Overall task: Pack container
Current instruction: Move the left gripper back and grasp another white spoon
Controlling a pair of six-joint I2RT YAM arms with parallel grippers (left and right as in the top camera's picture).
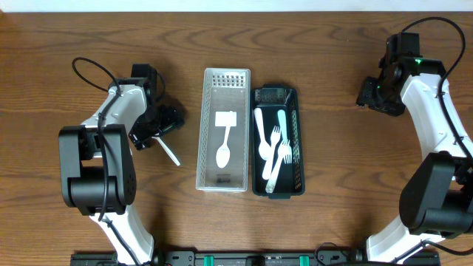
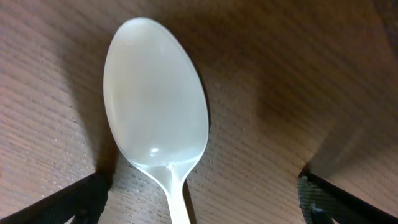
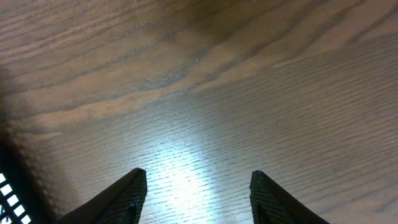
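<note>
The spoon's neck (image 1: 157, 139) (image 2: 174, 186) lies between fingers that meet their shadows, so my left gripper closes next, which would catch the spoon.
A white plastic spoon (image 2: 155, 99) lies on the wooden table, and its handle (image 1: 171, 154) shows in the overhead view, left of the baskets. My left gripper (image 1: 164, 122) is low over it and open, with its fingers (image 2: 202, 196) wide apart on either side of the handle and not touching it. A white mesh basket (image 1: 203, 129) holds another white spoon (image 1: 223, 150) and a white square piece. A black basket (image 1: 297, 140) holds several white forks and other cutlery (image 1: 273, 148). My right gripper (image 1: 369, 94) is open and empty over bare table (image 3: 198, 186) at the far right.
The two baskets stand side by side at the table's middle. Black cables loop by both arms. The arm bases stand at the front left and front right. The table's far edge runs along the top.
</note>
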